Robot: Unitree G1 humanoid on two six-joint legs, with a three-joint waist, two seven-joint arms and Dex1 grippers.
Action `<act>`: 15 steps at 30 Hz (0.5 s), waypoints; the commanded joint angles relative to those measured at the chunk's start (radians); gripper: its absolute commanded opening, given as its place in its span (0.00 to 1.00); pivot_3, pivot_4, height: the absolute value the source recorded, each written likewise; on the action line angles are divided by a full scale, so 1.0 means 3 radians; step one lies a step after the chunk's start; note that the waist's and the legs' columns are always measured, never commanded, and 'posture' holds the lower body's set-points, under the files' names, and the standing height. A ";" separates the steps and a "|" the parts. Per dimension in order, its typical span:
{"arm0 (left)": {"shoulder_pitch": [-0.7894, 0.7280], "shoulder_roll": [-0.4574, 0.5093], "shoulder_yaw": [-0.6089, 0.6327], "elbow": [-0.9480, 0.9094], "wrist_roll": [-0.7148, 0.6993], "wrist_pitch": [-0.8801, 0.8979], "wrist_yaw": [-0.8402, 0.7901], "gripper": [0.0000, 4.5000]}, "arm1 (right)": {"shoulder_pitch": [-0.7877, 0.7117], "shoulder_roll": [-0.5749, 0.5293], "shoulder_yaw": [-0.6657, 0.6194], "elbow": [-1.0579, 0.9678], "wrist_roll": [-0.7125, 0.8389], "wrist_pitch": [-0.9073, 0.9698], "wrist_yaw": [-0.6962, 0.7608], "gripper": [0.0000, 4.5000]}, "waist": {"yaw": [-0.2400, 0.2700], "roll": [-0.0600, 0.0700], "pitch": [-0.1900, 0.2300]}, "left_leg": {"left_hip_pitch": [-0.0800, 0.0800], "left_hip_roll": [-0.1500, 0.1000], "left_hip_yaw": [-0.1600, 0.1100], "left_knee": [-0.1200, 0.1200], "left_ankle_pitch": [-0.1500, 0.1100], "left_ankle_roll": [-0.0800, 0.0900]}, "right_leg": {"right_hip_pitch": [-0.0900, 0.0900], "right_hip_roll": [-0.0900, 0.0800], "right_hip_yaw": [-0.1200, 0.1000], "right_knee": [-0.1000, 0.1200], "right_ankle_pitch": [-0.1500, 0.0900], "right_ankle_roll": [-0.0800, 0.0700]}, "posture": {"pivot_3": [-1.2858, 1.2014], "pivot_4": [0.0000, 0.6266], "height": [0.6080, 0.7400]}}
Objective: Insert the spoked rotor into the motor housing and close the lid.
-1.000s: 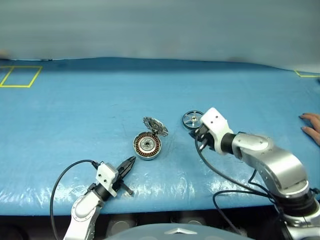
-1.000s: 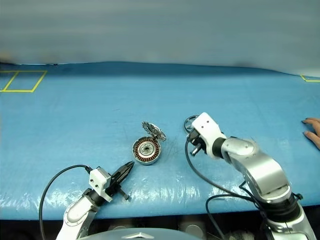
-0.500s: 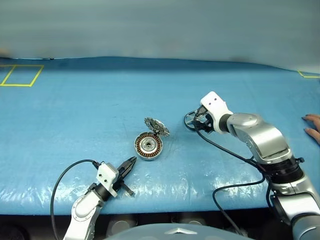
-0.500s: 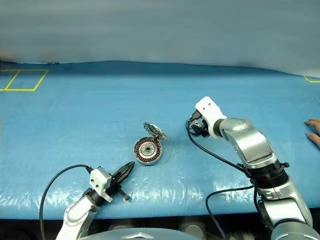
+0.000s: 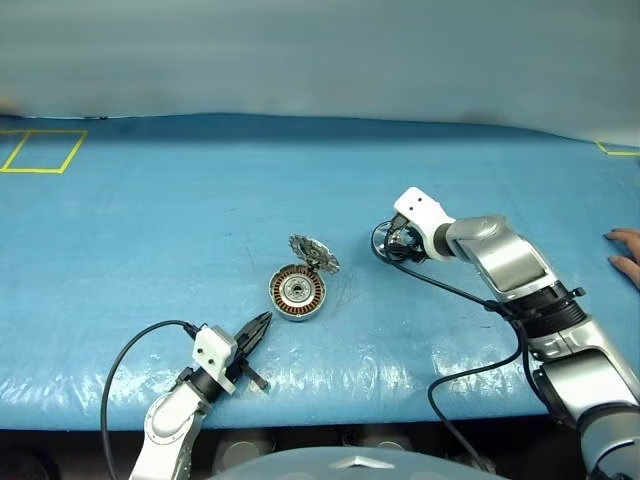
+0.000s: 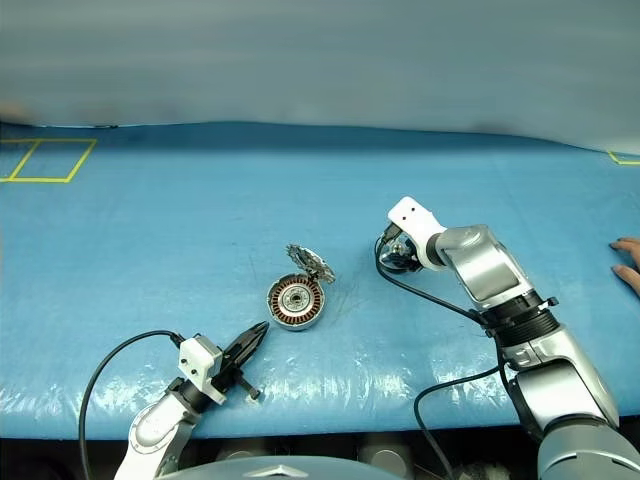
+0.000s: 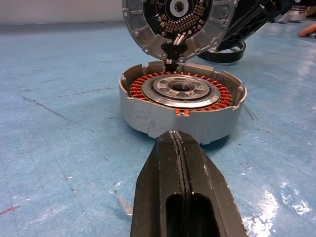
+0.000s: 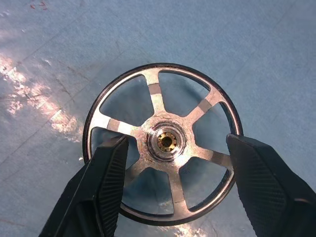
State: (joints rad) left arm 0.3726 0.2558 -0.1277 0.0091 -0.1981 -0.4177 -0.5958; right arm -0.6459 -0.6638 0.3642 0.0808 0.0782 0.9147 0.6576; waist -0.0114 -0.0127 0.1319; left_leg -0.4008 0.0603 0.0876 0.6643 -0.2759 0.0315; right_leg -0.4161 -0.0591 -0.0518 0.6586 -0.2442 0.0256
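Observation:
My right gripper should close: its fingers are beside the spoked rotor's raised middle [image 8: 166,141], over the spokes, and would hold the rotor.
The spoked rotor [image 8: 163,140], a flat wheel with a dark rim and a shiny hub, lies on the blue table. My right gripper [image 8: 175,143] hangs open over it, one finger on each side of the hub; in the head views the gripper [image 5: 395,243] covers most of the wheel. To its left stands the motor housing [image 5: 296,292], a silver cup with copper windings [image 7: 224,96]. Its hinged lid [image 5: 313,250] is raised at the far side, patterned face [image 7: 177,15] showing. My left gripper [image 5: 262,322] is shut and empty, level near the front edge, pointing at the housing.
A person's hand [image 5: 625,255] rests on the table at the right edge. A yellow tape square [image 5: 40,152] marks the far left corner. Black cables trail from both wrists over the front edge [image 5: 330,395] of the blue table.
My right gripper has moved away from me and down over the rotor, and its fingers have spread wide. The left arm, housing and lid have stayed put.

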 commanded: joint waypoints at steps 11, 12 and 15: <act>0.0063 -0.0024 -0.0044 -0.0124 0.0012 0.0030 0.0048 0.00 | 0.0033 0.0085 0.0053 -0.0024 -0.0118 0.0069 0.0224 0.39 | -0.0005 -0.0002 -0.0002 | 0.0005 0.0001 0.0000 0.0004 0.0000 0.0000 | 0.0005 0.0000 -0.0001 0.0001 0.0000 -0.0001 | 0.52 0.24 1.00; 0.0065 -0.0023 -0.0043 -0.0130 0.0014 0.0036 0.0050 0.00 | 0.0053 0.0089 0.0036 -0.0084 -0.0118 0.0089 0.0213 0.39 | -0.0005 -0.0002 -0.0002 | 0.0005 0.0001 0.0000 0.0005 0.0000 0.0000 | 0.0005 0.0000 -0.0001 0.0002 0.0000 -0.0001 | 0.52 0.24 1.00; 0.0082 -0.0018 -0.0042 -0.0155 0.0018 0.0049 0.0055 0.00 | 0.0149 0.0051 0.0013 -0.0420 -0.0105 0.0136 0.0219 0.39 | -0.0004 -0.0002 -0.0002 | 0.0005 0.0002 0.0000 0.0005 0.0000 0.0000 | 0.0004 0.0000 -0.0001 0.0002 0.0000 -0.0001 | 0.52 0.24 1.00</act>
State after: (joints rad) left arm 0.3858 0.2549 -0.1296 -0.0067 -0.1961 -0.4023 -0.5833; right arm -0.6154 -0.6523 0.3738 0.0187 0.0369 0.9439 0.7137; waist -0.0125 -0.0132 0.1314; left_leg -0.3995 0.0607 0.0875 0.6654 -0.2759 0.0315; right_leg -0.4150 -0.0593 -0.0521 0.6593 -0.2442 0.0253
